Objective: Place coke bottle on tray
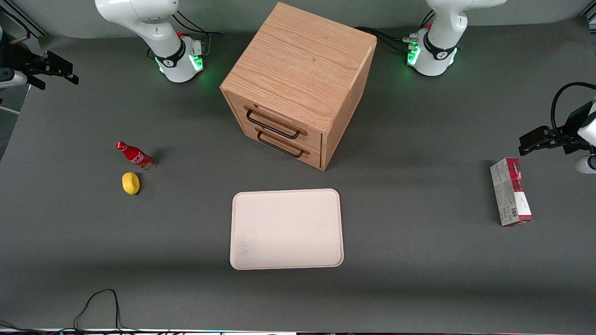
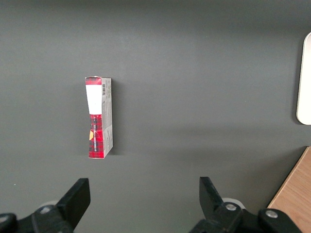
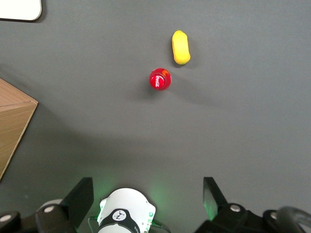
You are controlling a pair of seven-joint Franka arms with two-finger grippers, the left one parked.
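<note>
My right gripper should next take hold of the coke bottle by its red cap end (image 1: 120,145), and then it should put the coke bottle down on the tray (image 1: 286,229).
The coke bottle (image 1: 135,156) is a small red bottle with a red cap and white script, standing on the grey table toward the working arm's end. In the right wrist view it (image 3: 160,79) shows from above as a red disc. The cream tray (image 1: 286,229) lies flat and empty in front of the wooden cabinet, nearer the front camera; its corner also shows in the right wrist view (image 3: 19,9). My right gripper (image 1: 56,80) hangs open and empty high over the table's edge, well apart from the bottle; it also shows in the right wrist view (image 3: 146,184).
A yellow lemon-like lump (image 1: 131,183) lies close beside the bottle, nearer the front camera; it also shows in the right wrist view (image 3: 181,47). A wooden drawer cabinet (image 1: 298,79) stands mid-table. A red-and-grey carton (image 1: 511,197) lies toward the parked arm's end.
</note>
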